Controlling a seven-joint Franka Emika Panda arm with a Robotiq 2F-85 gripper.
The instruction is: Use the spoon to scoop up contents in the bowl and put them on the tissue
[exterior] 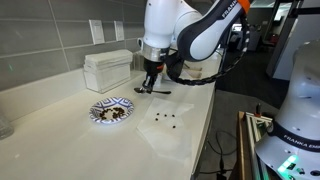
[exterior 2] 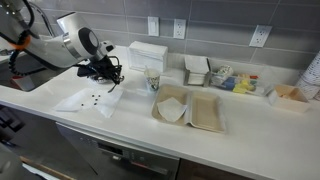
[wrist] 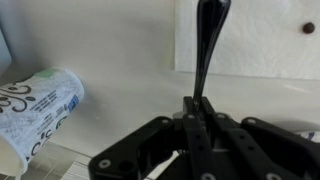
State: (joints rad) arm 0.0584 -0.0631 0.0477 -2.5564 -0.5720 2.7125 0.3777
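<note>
The dark spoon [wrist: 207,45] crosses the tissue's edge above the counter, so I will lower the spoon beside the tissue before my gripper releases it.
My gripper [exterior: 150,78] is shut on the handle of the dark spoon [wrist: 207,45]. It hangs over the counter beyond the blue-and-white bowl [exterior: 111,110], at the far edge of the white tissue [exterior: 172,128]. The bowl holds a heap of dark brown contents [exterior: 112,112]. A few dark bits [exterior: 165,117] lie on the tissue. In the other exterior view the gripper [exterior 2: 104,70] is above the tissue [exterior 2: 88,99]. The wrist view shows the shut fingers [wrist: 198,106], the tissue [wrist: 262,40] and one bit [wrist: 309,28]. The spoon's bowl end is out of frame.
A white tissue box [exterior: 108,68] stands against the tiled wall behind the bowl. A patterned paper cup [exterior 2: 153,80] stands near the gripper and also shows in the wrist view [wrist: 40,108]. Two paper trays [exterior 2: 188,108] and condiment holders [exterior 2: 215,75] sit further along the counter.
</note>
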